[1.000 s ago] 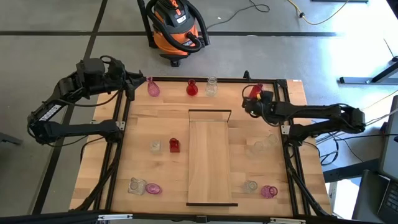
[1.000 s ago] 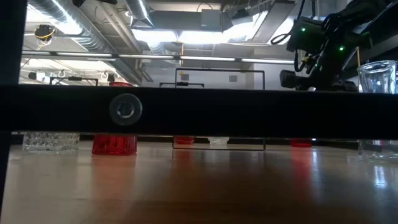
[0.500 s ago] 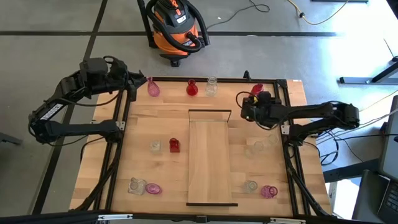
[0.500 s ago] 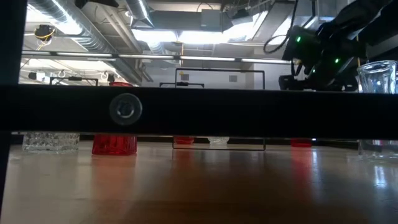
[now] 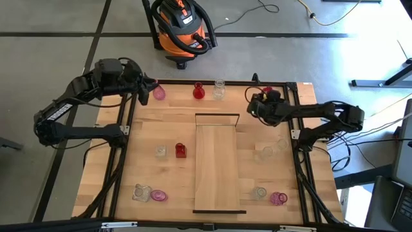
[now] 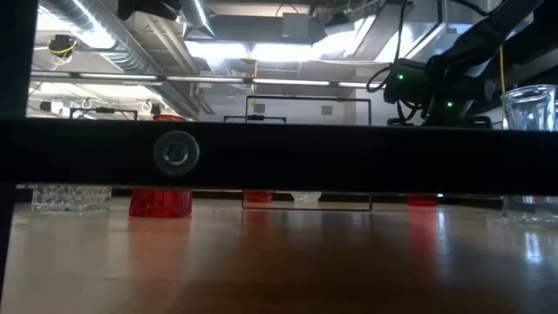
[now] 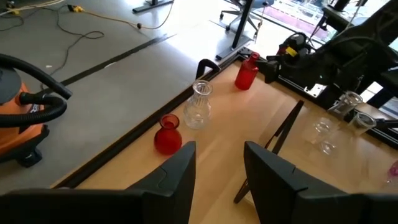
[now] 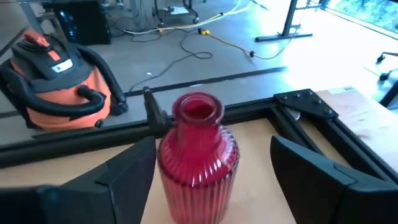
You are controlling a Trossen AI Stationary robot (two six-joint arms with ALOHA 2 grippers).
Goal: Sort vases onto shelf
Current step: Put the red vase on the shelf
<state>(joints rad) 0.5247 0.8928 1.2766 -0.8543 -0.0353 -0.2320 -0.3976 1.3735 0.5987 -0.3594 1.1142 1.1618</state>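
Observation:
My right gripper grabs the red ribbed vase by its neck (image 5: pixel 267 91) next, to sort it onto the shelf (image 5: pixel 217 164).
The pale shelf (image 5: pixel 217 164) lies flat mid-table. My right gripper (image 5: pixel 261 100) is open at the far right corner. Its fingers stand on either side of a red ribbed vase (image 8: pixel 199 155), which stands upright on its base, with gaps showing on both sides. My left gripper (image 5: pixel 147 88) is open at the far left, right beside a pink vase (image 5: pixel 158 93) that is hidden in the left wrist view (image 7: pixel 217 158). A round red vase (image 5: pixel 199 92) and a clear vase (image 5: pixel 219 89) stand along the far edge.
A clear vase (image 5: pixel 161 151) and a red vase (image 5: pixel 181 151) stand left of the shelf, with two more vases near the front left (image 5: pixel 149 193). Clear vases (image 5: pixel 273 148) and a clear and pink pair (image 5: pixel 269 195) stand to the right. An orange vacuum (image 5: pixel 183 29) sits beyond the table.
My right gripper has moved toward the far edge and turned, closing in around the red ribbed vase. My left gripper has moved toward the table's right, up to the pink vase. No vase has moved.

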